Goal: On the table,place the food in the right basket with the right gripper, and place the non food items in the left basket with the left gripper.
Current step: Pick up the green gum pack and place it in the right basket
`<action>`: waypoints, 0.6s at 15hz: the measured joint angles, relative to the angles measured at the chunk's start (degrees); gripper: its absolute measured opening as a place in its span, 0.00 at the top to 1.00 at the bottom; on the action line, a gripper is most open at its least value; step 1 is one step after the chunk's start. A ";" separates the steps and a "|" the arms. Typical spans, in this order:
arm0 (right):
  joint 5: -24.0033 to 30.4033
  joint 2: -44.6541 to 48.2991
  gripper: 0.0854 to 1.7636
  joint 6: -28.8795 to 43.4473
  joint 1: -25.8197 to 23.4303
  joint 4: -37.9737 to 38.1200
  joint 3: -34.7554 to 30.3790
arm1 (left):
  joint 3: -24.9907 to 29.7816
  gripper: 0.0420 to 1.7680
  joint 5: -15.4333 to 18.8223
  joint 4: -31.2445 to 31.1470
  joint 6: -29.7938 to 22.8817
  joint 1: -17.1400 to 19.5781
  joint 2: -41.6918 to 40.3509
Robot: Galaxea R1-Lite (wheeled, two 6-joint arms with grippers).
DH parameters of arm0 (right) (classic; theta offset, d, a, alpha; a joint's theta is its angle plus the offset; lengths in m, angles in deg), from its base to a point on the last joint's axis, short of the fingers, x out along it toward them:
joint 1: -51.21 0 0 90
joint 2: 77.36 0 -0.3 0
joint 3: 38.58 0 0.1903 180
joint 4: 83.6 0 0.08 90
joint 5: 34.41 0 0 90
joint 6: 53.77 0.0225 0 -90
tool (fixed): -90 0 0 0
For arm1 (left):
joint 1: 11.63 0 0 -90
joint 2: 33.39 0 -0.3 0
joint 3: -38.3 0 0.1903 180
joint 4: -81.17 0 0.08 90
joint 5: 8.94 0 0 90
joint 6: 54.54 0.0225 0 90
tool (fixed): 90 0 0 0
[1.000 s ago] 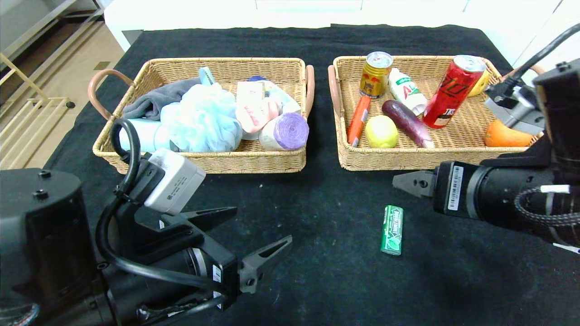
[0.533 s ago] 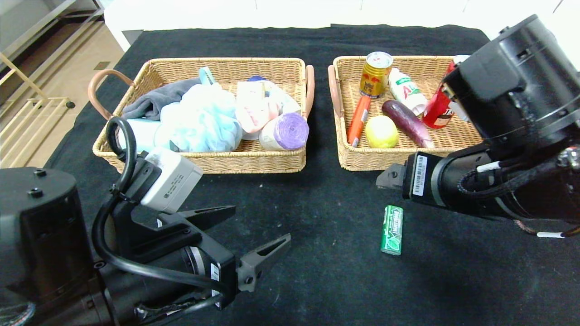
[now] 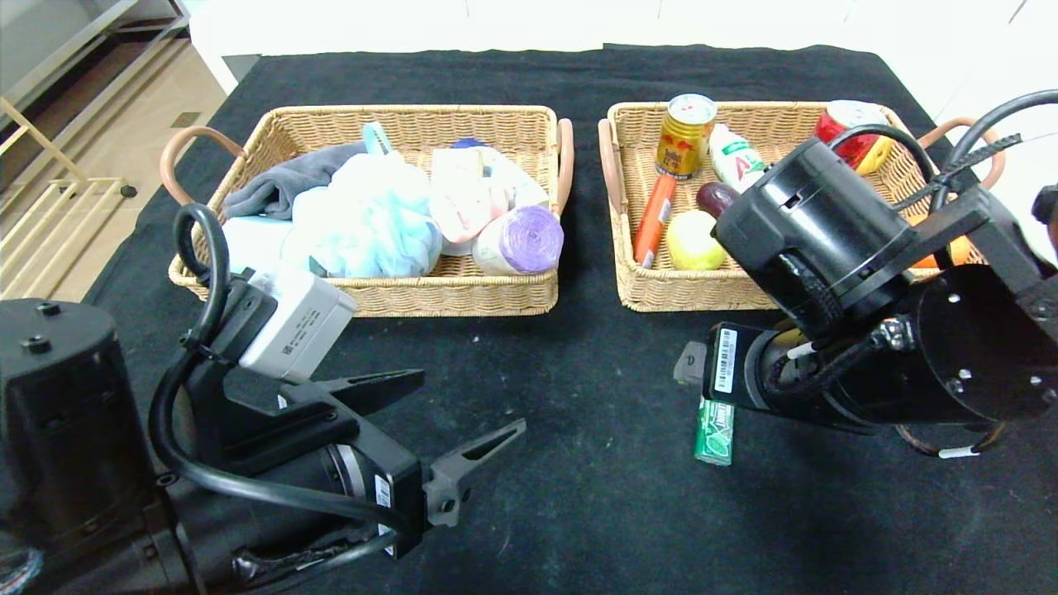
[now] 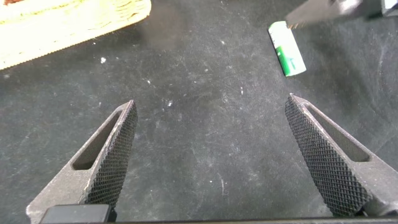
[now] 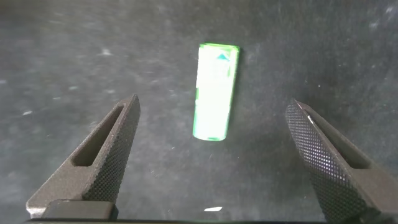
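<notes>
The right gripper should move down about 5 cm first, because black cloth shows between its wide fingers and the green gum pack, and it would miss if it closed now.
A small green chewing-gum pack (image 3: 715, 434) lies on the black table (image 3: 579, 512) in front of the right basket (image 3: 702, 299). My right gripper (image 3: 693, 368) hovers open just above its far end; in the right wrist view the pack (image 5: 216, 90) lies between and beyond the open fingers (image 5: 112, 149), untouched. The lemon (image 3: 693, 240) and orange sausage (image 3: 653, 216) sit in the right basket. The left basket (image 3: 364, 297) holds the blue pouf (image 3: 372, 216), pink bottle (image 3: 463, 211), purple-ended roll (image 3: 525, 240) and grey towel (image 3: 281, 183). My left gripper (image 3: 472, 400) hangs open and empty at front left.
The right basket also holds a gold can (image 3: 684, 132), a white bottle (image 3: 734, 161), a red can (image 3: 847, 124) and an eggplant (image 3: 715, 197), partly hidden behind my right arm. A mint flask (image 3: 248, 235) lies in the left basket. The left wrist view shows the gum pack (image 4: 286, 48) far off.
My right arm has swung from over the right basket down and leftward to above the gum pack. The left arm drifted slightly; both grippers stayed open.
</notes>
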 joint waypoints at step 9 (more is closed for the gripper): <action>1.55 -4.68 0.03 2.27 -1.46 -0.02 -0.55 | -0.20 0.03 0.02 -0.54 0.09 0.09 -1.33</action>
